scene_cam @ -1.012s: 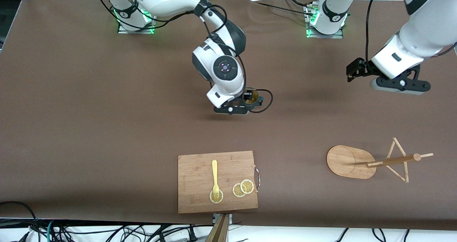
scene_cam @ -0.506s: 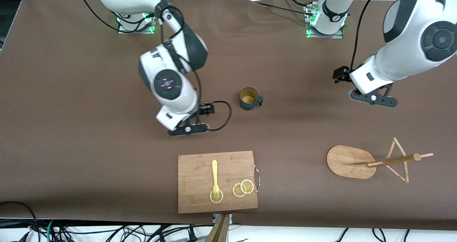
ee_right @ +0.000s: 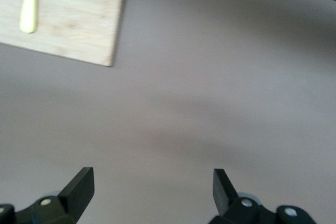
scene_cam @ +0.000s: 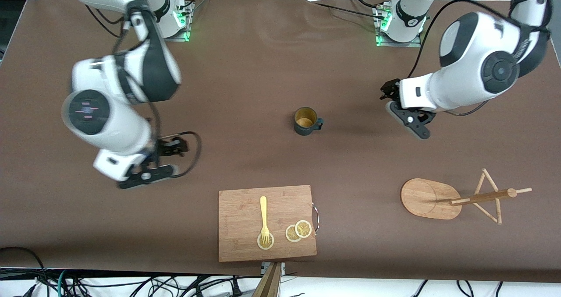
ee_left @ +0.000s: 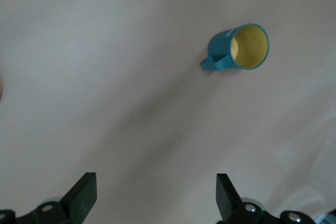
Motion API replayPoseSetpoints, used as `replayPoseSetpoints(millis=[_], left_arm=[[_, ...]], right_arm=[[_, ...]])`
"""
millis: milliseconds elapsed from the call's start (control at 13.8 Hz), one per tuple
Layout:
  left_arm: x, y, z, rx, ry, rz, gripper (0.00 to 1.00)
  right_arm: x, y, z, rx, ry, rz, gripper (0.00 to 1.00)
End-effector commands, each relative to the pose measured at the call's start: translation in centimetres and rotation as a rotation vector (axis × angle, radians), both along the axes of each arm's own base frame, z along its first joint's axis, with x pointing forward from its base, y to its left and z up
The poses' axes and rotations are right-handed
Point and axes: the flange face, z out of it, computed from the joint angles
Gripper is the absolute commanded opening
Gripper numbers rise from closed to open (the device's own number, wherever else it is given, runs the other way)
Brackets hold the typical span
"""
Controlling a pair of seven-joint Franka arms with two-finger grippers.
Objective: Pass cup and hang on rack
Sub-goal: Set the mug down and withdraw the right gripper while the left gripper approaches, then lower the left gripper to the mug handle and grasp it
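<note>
The cup needs to be held by its handle [scene_cam: 318, 123], so my left gripper will grab it there next. The cup's opening will then stay free to slide onto the rack's peg [scene_cam: 523, 190].
The cup [scene_cam: 306, 121] is a dark teal mug with a yellow inside. It stands upright on the brown table near its middle, handle toward the left arm's end. It also shows in the left wrist view as the cup [ee_left: 239, 48], some way off from the fingers. My left gripper [scene_cam: 412, 122] [ee_left: 156, 190] hangs open and empty over bare table between the cup and the left arm's end. My right gripper [scene_cam: 147, 176] [ee_right: 152, 187] is open and empty over bare table toward the right arm's end. The bamboo rack [scene_cam: 427, 198] sits nearer the front camera at the left arm's end.
A wooden cutting board [scene_cam: 267, 222] lies near the table's front edge, with a yellow fork [scene_cam: 264, 218] and lemon slices [scene_cam: 299, 230] on it. A corner of the cutting board [ee_right: 73, 19] and the fork's handle [ee_right: 29, 3] show in the right wrist view.
My right gripper let go of the cup and swung away toward the right arm's end. The cup stays on the table. My left gripper moved in closer to the cup.
</note>
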Motion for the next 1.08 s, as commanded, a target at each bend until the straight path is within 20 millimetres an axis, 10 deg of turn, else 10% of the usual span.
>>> replayPoseSetpoints(millis=[0, 217, 578, 1012], left_arm=[[-1.0, -0.1, -2.7, -0.125, -0.099, -0.179, 1.00], [-2.2, 0.7, -8.0, -0.229, -0.268, -0.329, 1.00], [-3.7, -3.3, -13.5, -0.437, -0.352, -0.507, 1.00], [-4.7, -5.1, -21.0, -0.551, -0.487, -0.674, 1.00]], right_arm=[[-1.8, -7.9, 2.3, 0.042, 0.036, -0.065, 1.00], [-4.6, -12.2, 5.3, 0.037, 0.031, -0.110, 1.00], [-8.5, -19.2, 10.8, -0.005, -0.043, -0.185, 1.00], [-12.4, -22.0, 14.4, 0.003, -0.085, -0.225, 1.00]])
